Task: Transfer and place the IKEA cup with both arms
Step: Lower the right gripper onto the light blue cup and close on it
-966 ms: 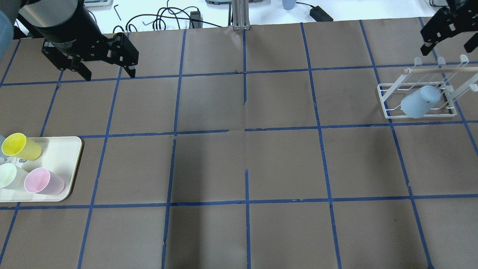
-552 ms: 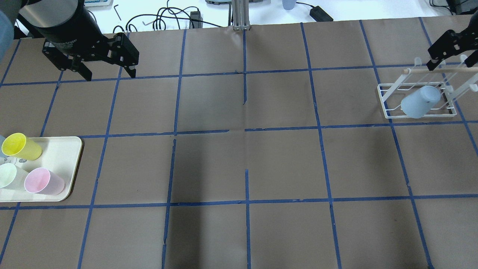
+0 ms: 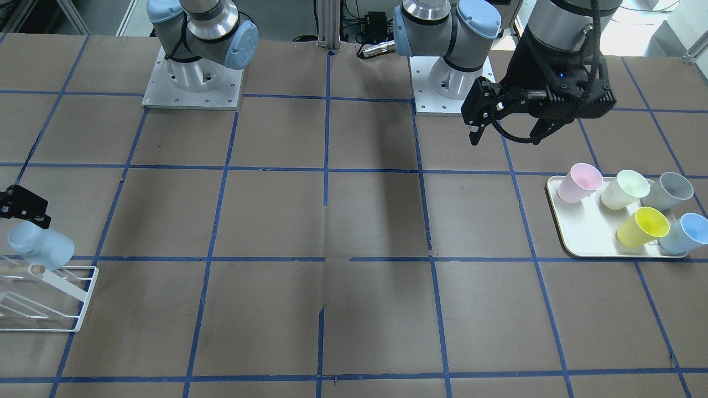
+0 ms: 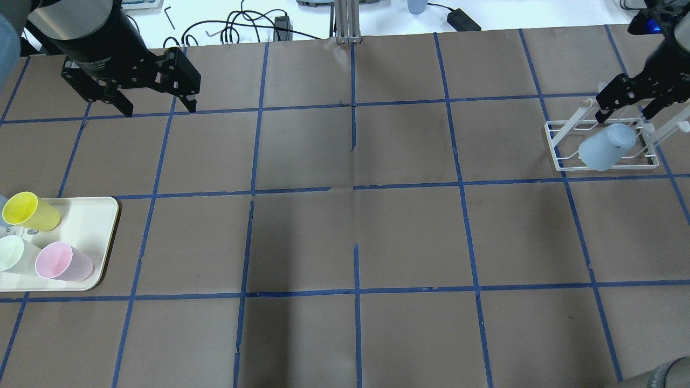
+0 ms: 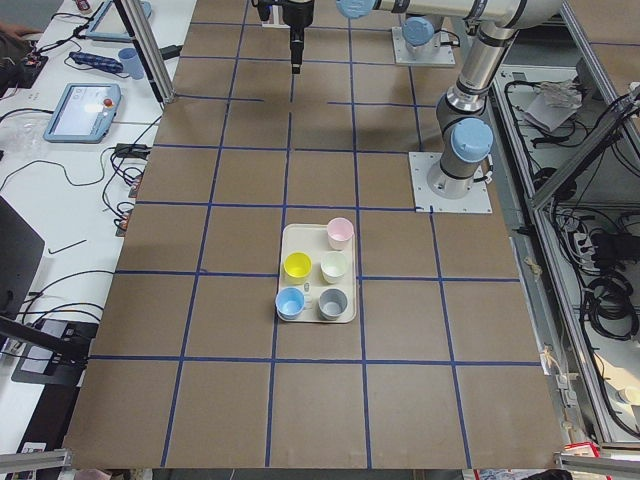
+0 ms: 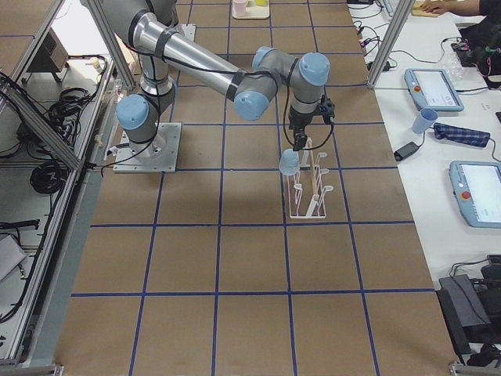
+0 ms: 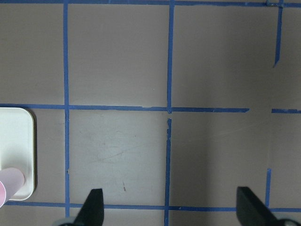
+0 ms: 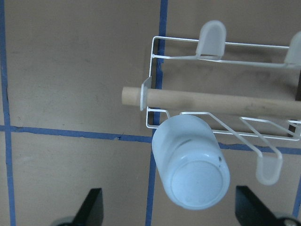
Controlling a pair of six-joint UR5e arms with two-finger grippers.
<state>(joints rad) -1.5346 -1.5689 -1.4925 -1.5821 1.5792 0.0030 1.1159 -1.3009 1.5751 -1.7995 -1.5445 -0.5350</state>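
The rack's wires and peg crowd the opening of the cup, and its base end sticks out free. My right gripper will pick the cup up by that end next.
The IKEA cup is pale sky-blue and hangs mouth-down and tilted on a peg of the white wire rack at the table's right. My right gripper is open just above and behind it. In the right wrist view the cup sits between the two spread fingertips, which are not touching it. The front view shows the cup at its left edge. My left gripper hovers open and empty over the far left of the table, above bare brown paper.
A cream tray at the robot's left holds pink, pale green, grey, yellow and blue cups. The rack has a wooden dowel and other pegs. Blue tape grids the table.
My right gripper has come in from the far right corner, nearer and lower, to just over the rack and cup. The left gripper and the cup have stayed put.
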